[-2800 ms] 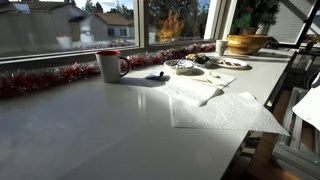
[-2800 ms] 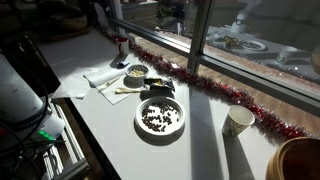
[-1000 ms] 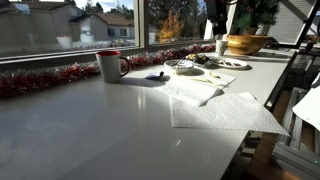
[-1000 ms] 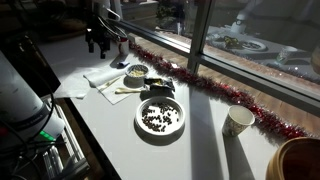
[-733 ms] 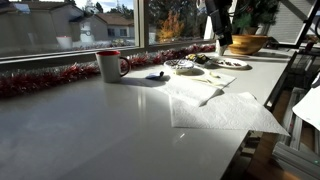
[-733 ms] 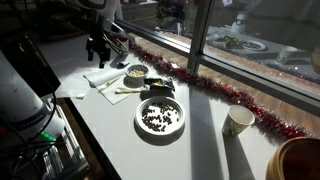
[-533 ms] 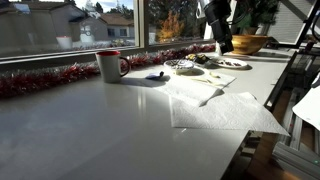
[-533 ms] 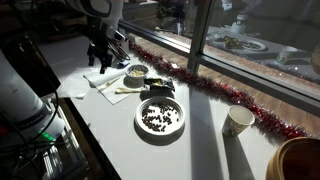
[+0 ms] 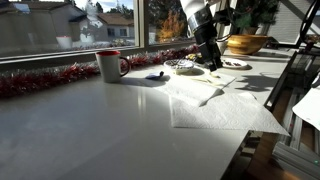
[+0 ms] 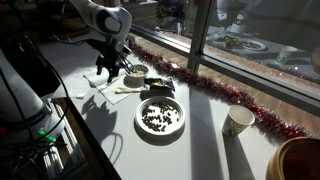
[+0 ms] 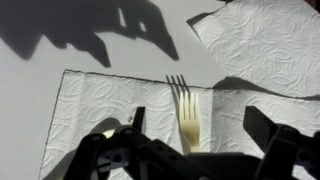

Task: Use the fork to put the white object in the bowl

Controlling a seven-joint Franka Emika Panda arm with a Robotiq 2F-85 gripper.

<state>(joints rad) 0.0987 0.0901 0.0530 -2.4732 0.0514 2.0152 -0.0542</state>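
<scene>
The gripper's shadow falls far from my fingers and closing now would miss the fork, so my gripper should move about 5 cm outward and lower about 4 cm before it closes on the fork [image 11: 188, 112].
The pale fork [image 11: 188, 112] lies on a white paper napkin [image 11: 100, 110], tines pointing away from the wrist. It also shows in both exterior views [image 9: 211, 97] [image 10: 126, 89]. My gripper [image 11: 198, 125] is open and hangs just above the fork, one finger on each side of the handle, not touching it. The gripper also shows in both exterior views [image 9: 212, 63] [image 10: 104, 73]. The small pale bowl [image 10: 135, 73] stands right beside the napkin, toward the window [image 9: 184, 67]. A small white thing [image 10: 77, 97] lies near the table edge; I cannot tell what it is.
A plate [image 10: 160, 117] of dark bits sits past the bowl. A red-rimmed mug [image 9: 108, 65], a paper cup [image 10: 238, 121], a large wooden bowl [image 9: 247, 43] and red tinsel [image 9: 40, 80] along the window are around. A second napkin [image 9: 225, 112] lies beside the first.
The arm has come into view and moved down over the napkin; the gripper now hangs low above the fork. Nothing on the table has moved.
</scene>
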